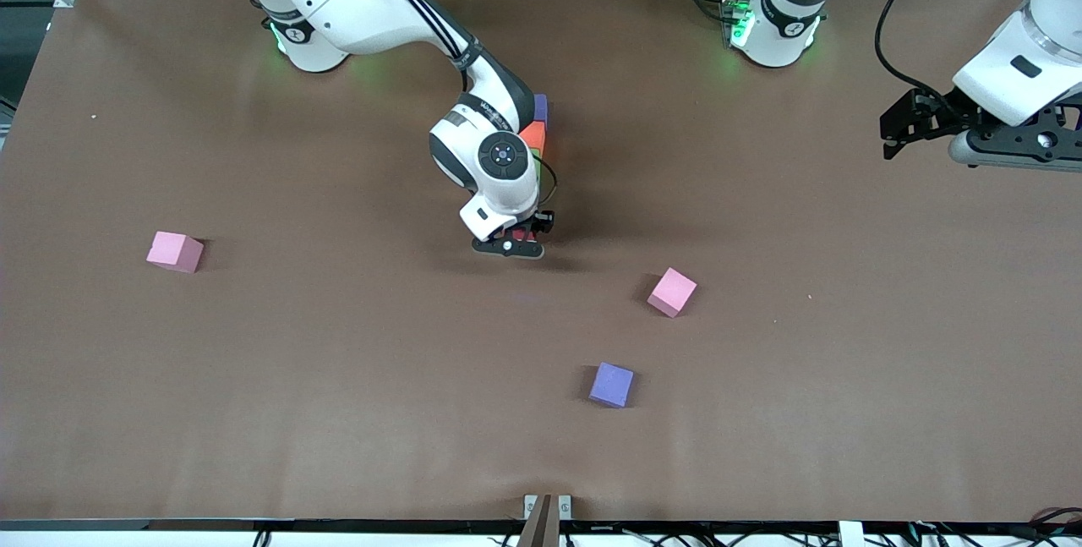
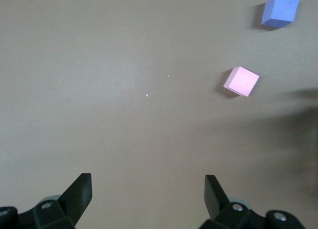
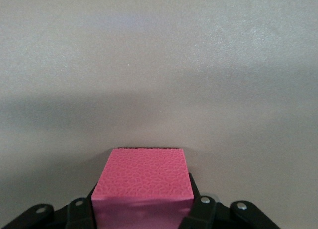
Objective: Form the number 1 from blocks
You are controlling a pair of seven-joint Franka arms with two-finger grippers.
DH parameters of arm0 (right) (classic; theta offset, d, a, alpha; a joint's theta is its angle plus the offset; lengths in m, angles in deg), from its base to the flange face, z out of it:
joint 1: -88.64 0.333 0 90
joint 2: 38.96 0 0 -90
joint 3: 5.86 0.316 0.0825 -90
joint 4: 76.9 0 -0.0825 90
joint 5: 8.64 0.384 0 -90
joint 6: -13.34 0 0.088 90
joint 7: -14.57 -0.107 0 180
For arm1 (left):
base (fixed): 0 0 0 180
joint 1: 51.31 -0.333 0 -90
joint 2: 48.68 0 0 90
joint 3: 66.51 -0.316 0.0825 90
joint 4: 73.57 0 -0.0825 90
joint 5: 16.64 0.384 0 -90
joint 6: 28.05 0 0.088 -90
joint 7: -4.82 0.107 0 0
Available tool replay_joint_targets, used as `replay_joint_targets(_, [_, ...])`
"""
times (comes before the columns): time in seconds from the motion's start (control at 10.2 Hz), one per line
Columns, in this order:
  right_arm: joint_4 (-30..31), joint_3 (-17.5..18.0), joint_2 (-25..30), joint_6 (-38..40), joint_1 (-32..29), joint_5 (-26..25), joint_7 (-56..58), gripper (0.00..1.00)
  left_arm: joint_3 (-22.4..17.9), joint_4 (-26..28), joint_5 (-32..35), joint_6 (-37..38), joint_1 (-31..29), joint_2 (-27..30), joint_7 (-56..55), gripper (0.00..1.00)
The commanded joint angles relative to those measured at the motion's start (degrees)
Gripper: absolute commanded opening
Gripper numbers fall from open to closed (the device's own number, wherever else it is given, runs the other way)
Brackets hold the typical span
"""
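The red block (image 1: 523,234) is low on the tabletop below the green block (image 1: 535,156) and would rest in line, so my right gripper should open now.
My right gripper (image 1: 516,238) is shut on a red block (image 3: 141,182) and sits low at the table, at the nearer end of a short row of blocks. Of that row the purple block (image 1: 540,110) and the orange block (image 1: 533,136) show, with a green sliver (image 1: 538,163) nearer to the camera; the right arm hides the remainder. A light blue block (image 1: 612,384) (image 2: 280,9) lies alone nearer to the camera. My left gripper (image 1: 894,134) (image 2: 149,187) hangs open and empty over the left arm's end of the table, waiting.
Two pink cubes lie loose: one (image 1: 673,292) (image 2: 241,81) between the row and the light blue block, the other (image 1: 175,251) toward the right arm's end. The brown table (image 1: 338,378) carries nothing else.
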Motion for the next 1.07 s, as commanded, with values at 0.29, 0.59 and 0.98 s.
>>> replay_joint_targets(0.29, [-0.5,-0.3,-1.3,-0.2,1.0,0.1,0.4,1.00,-0.5,-1.6,-8.2,2.5,-2.3,0.0,1.1,1.00])
replay_joint_targets(0.59, [-3.5,-0.3,0.4,2.7,-2.3,0.3,2.8,1.00,0.0,-1.6,-7.1,2.3,-2.3,0.5,1.6,1.00])
replay_joint_targets(0.98, [-12.9,-0.2,2.2,16.3,-8.8,0.5,10.2,1.00,0.1,-1.6,-4.7,0.8,-1.9,0.4,1.7,1.00])
